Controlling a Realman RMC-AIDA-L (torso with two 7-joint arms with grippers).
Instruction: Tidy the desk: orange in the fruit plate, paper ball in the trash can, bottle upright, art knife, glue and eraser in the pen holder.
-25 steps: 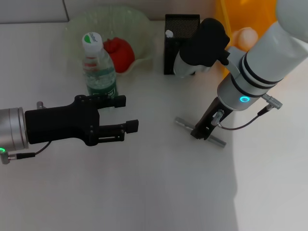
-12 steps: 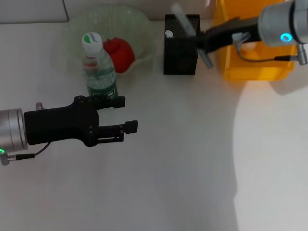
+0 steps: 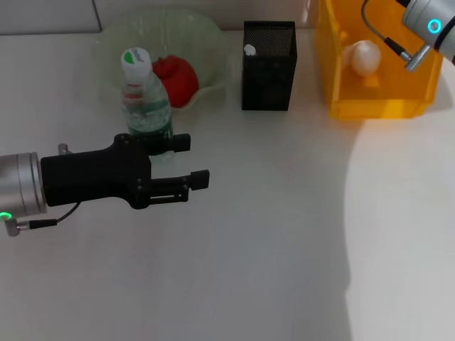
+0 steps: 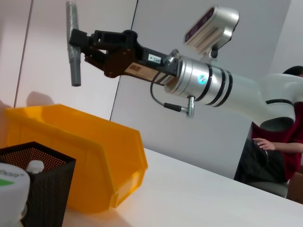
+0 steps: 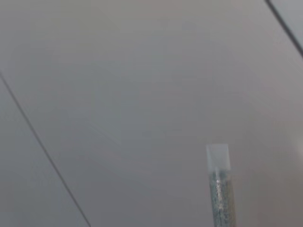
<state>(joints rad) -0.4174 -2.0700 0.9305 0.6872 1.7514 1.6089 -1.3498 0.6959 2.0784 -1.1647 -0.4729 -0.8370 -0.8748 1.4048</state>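
My right gripper keeps holding the art knife from here and should lower it about 6 cm toward the pen holder's opening (image 3: 271, 41) before letting go, since the knife is high and would miss if I opened now.
My right gripper (image 4: 78, 41) is shut on the grey art knife (image 4: 72, 47) and holds it high in the air, above the yellow bin (image 4: 94, 161). In the head view only the right wrist (image 3: 430, 25) shows at the top right. The knife's tip also shows in the right wrist view (image 5: 218, 189). The black mesh pen holder (image 3: 269, 65) has a white-capped item (image 3: 249, 50) in it. The bottle (image 3: 146, 99) stands upright. A red fruit (image 3: 178, 78) lies in the glass plate (image 3: 206, 35). My left gripper (image 3: 192, 160) is open and empty, just in front of the bottle.
The yellow bin (image 3: 377, 106) at the back right holds a white paper ball (image 3: 365, 57). A seated person (image 4: 291, 118) shows far off in the left wrist view.
My right gripper has lifted the art knife off the table, past the pen holder and up out of the head view. My left gripper has shifted slightly to the right.
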